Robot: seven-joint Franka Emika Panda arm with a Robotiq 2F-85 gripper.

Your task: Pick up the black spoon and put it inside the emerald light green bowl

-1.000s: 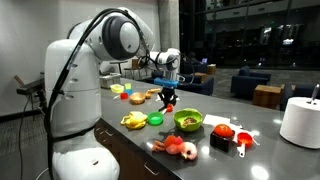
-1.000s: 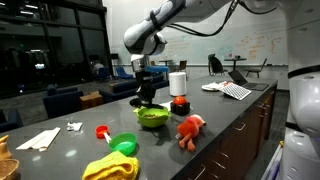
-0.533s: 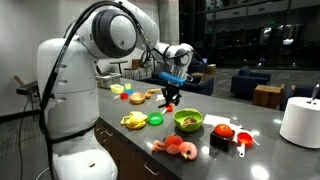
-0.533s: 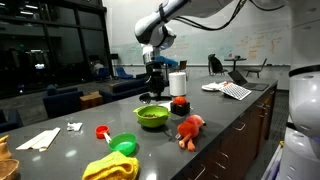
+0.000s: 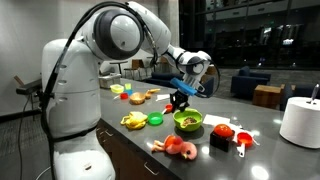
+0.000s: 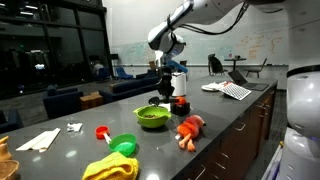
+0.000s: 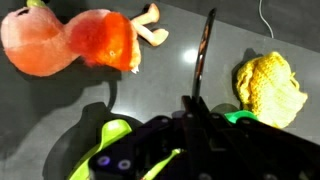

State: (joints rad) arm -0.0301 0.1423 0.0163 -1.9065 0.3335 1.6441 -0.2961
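Observation:
The black spoon hangs above the bowl's rim with the spoon's handle outside, and it would fall across the bowl's rim if I opened now. My gripper needs to move the spoon about 9 cm down and about 2 cm outward before letting go.
My gripper (image 5: 181, 97) is shut on the black spoon and holds it in the air just above and behind the emerald light green bowl (image 5: 188, 120). In the other exterior view the gripper (image 6: 165, 92) hangs above and right of the bowl (image 6: 152, 117). In the wrist view the thin black spoon handle (image 7: 204, 55) runs up from between the shut fingers (image 7: 195, 108). A lime strip (image 7: 113, 131) below the gripper looks like the bowl's rim. The spoon's head is hidden by the gripper.
A yellow knitted cloth (image 5: 133, 120) and a small vivid-green cup (image 5: 156, 118) lie left of the bowl. An orange-pink plush toy (image 5: 178, 148) (image 7: 85, 40), red items (image 5: 224, 130) and a white cylinder (image 5: 300, 120) stand nearby. A yellow knitted thing (image 7: 268, 82) shows in the wrist view.
The arm has moved the gripper with the spoon a short way sideways, keeping it just above and behind the light green bowl.

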